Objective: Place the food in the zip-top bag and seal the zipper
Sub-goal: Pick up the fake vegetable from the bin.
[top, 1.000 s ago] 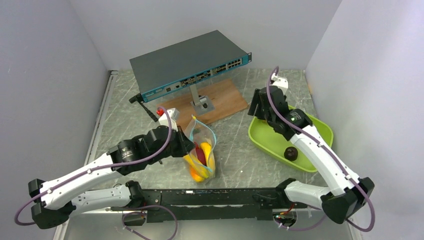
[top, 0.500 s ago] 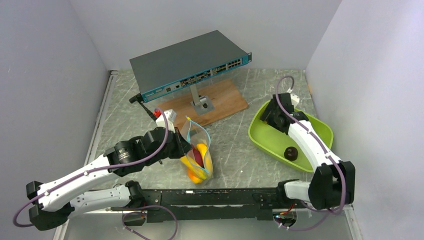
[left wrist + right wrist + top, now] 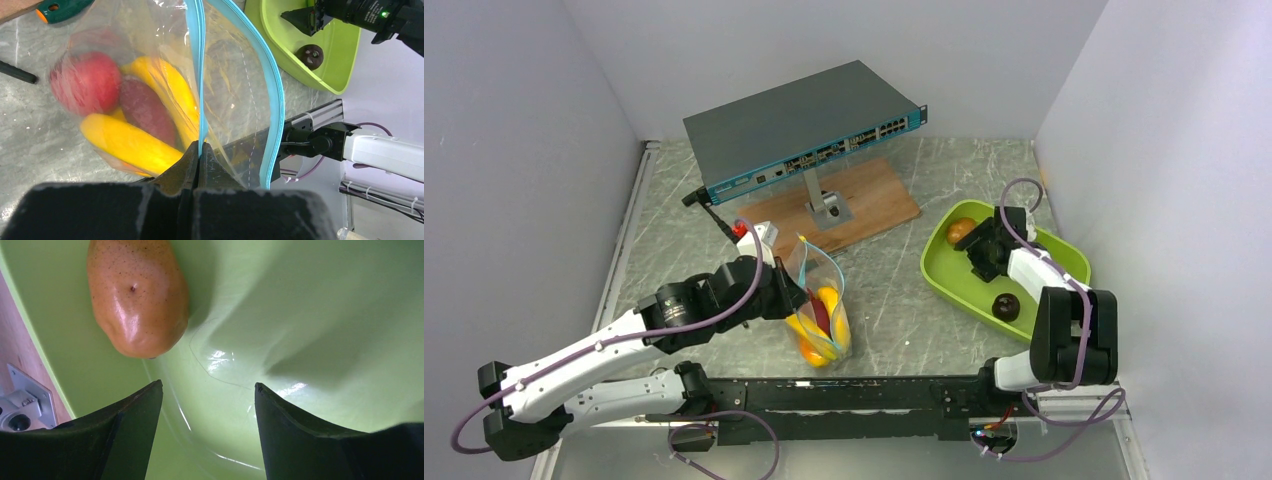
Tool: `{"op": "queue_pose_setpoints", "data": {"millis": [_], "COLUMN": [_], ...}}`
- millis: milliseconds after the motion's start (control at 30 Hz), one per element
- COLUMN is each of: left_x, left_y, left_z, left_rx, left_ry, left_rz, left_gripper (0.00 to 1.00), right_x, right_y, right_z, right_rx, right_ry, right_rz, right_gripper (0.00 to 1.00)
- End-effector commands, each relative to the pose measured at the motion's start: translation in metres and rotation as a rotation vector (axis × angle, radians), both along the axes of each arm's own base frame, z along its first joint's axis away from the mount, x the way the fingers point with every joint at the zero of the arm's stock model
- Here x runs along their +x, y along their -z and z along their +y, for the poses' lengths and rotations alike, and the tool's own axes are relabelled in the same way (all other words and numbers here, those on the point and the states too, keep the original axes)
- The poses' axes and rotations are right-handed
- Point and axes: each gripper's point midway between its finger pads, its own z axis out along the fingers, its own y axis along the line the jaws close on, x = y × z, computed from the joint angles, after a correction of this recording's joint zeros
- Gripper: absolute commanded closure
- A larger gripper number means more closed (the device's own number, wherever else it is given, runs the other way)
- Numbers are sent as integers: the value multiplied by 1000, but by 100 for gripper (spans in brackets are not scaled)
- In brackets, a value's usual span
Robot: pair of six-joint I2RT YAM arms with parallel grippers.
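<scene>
The robot's right gripper needs to grab the orange fruit across its sides at the fruit's near end next, so that its bulk is left to go into the bag (image 3: pixel 824 300) first.
The clear zip-top bag (image 3: pixel 824 300) stands open, its teal zipper (image 3: pixel 200 75) parted into two strips. My left gripper (image 3: pixel 199 150) is shut on one zipper strip at the bag's mouth; it also shows in the top view (image 3: pixel 794 298). Inside the bag lie a red apple (image 3: pixel 85 82), a yellow banana (image 3: pixel 125 142) and a reddish piece (image 3: pixel 145 107). My right gripper (image 3: pixel 207 390) is open and empty, low inside the lime-green tray (image 3: pixel 1064 262), just short of an orange fruit (image 3: pixel 137 295). A brown round fruit (image 3: pixel 1006 306) lies in the tray's near part.
A network switch (image 3: pixel 804 130) sits on a metal stand over a wooden board (image 3: pixel 874 205) at the back. A green-handled tool (image 3: pixel 60 9) lies in front of the board. Grey walls close in on the left, back and right.
My right arm has folded down and lowered its gripper into the tray beside the orange fruit, which now shows. My left gripper keeps its hold on the bag, shifted slightly left.
</scene>
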Motion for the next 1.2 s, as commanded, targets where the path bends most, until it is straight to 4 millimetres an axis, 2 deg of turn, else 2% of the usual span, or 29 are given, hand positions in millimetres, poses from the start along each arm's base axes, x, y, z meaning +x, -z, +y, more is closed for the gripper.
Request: {"op": "queue_pose_setpoints", "data": {"millis": [0,200,467,667,867,967,1167], "left_x": [-3,-2,-2,-1,-1,-1,-3], "left_y": [-8,-6,-3,-8,-6,-5,-3], "left_z": [-1,-4,-11,-8,-9,-12,-15], "left_rx": [-44,-45,-21,-22,-23,-18,-10], "left_ry": [-4,0,22,8,12,20,32], "left_rz": [3,3,19,16,20,25,41], "left_gripper": [100,100,100,100,100,100,100], "right_x": [28,41,68,85,78,74,86], "right_y": [-15,-14,-17,-17,-18,-25,-23], "right_z": [0,0,-5,-8,-19,-24,-32], "right_rx": [22,19,9,0,-27,-18,-26], "right_ry": [23,10,18,-2,35,64,50], "right_rz": [-148,-172,-223,-239,-234,-283,-264], "right_gripper": [30,30,30,29,22,11,10]}}
